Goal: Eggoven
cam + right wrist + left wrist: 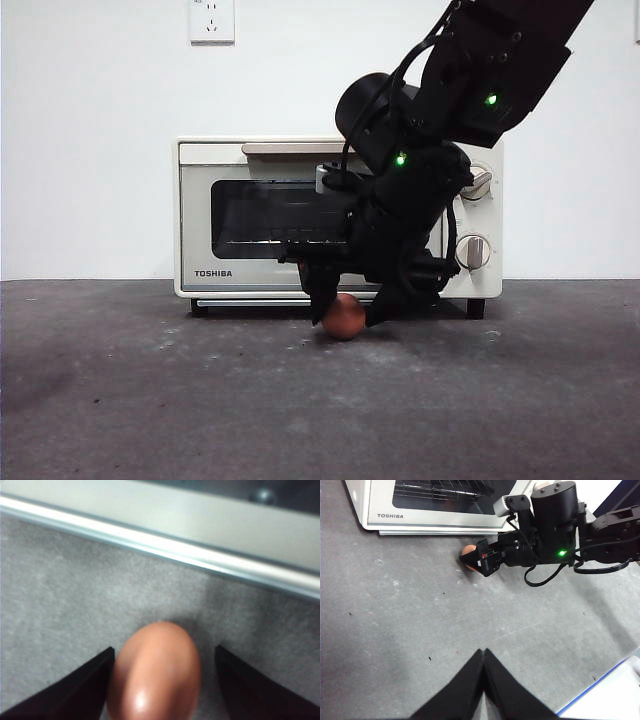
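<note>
I will next put the egg into the toaster oven (260,200), so I should grab around the rounded sides of the reddish-brown egg (345,317) with my right gripper.
A small reddish-brown egg (345,317) lies on the dark grey table just in front of the cream TOSHIBA toaster oven (260,200), whose dark glass door is closed. My right gripper (349,311) is down at the table with its jaws open on either side of the egg (155,670); one jaw is at the egg's side and the other stands a little apart. The left wrist view shows the egg (467,555), the right gripper (479,560) and the oven (420,515). My left gripper (483,655) is shut and empty, held above the table well back from the oven.
The oven's lower metal edge (150,540) runs right behind the egg. Two round knobs (472,250) sit on the oven's right side. A white and blue edge (610,695) shows at the table's side. A wall socket (211,20) is behind the oven.
</note>
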Controlling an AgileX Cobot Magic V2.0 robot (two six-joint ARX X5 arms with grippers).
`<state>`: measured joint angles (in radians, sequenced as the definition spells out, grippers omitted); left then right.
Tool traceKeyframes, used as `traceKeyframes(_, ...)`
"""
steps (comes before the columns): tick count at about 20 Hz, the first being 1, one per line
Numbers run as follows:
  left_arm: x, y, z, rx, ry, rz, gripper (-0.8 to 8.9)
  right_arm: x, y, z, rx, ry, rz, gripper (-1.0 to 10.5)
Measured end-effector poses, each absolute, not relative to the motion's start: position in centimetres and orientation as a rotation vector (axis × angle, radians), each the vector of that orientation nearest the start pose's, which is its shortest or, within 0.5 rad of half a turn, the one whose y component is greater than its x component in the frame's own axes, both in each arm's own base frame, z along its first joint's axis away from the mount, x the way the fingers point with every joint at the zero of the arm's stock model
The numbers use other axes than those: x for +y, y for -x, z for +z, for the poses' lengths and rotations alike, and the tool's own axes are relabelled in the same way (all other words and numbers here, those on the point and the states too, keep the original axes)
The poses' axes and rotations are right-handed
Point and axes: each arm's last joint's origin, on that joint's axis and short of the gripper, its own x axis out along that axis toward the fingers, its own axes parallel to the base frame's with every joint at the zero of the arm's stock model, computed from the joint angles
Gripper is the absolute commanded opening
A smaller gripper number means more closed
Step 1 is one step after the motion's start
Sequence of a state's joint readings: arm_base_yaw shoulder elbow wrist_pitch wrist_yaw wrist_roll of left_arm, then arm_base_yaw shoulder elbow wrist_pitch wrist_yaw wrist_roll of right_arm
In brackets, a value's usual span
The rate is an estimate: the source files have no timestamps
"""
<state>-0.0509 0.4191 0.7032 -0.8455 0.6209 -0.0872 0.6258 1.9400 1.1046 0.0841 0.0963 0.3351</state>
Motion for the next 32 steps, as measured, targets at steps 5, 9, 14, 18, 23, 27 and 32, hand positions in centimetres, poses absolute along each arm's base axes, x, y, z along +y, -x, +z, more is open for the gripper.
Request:
traceKeyframes(5, -2.1, -7.4, 28.9, 0.578, 0.242, -0.63, 0.07, 22.8, -32.1, 13.9, 0.801, -0.055, 0.369, 1.2)
traceKeyframes(9, -2.1, -7.4, 28.9, 0.578, 0.243, -0.63, 0.07, 22.9, -32.1, 14.0, 0.802, -0.061, 0.366, 0.0)
traceKeyframes(14, -2.1, -7.4, 29.0, 0.565, 0.239, -0.631, 0.07, 22.7, -32.0, 14.3, 0.821, -0.067, 0.387, 0.0)
traceKeyframes(18, -2.1, -8.2, 29.3, 0.531, 0.23, -0.635, 0.07, 22.3, -30.4, 18.1, 0.812, -0.063, 0.414, 0.0)
traceKeyframes(23, -2.4, -11.4, 29.7, 0.496, 0.233, -0.647, 0.07, 21.1, -26.7, 24.1, 0.786, 0.015, 0.481, 0.0)
traceKeyframes(27, -3.7, -15.2, 30.3, 0.433, 0.233, -0.705, 0.07, 19.0, -22.8, 29.2, 0.714, 0.053, 0.54, 0.0)
traceKeyframes(32, -6.4, -20.5, 31.2, 0.404, 0.206, -0.694, 0.07, 15.7, -18.9, 33.0, 0.671, 0.075, 0.56, 0.0)
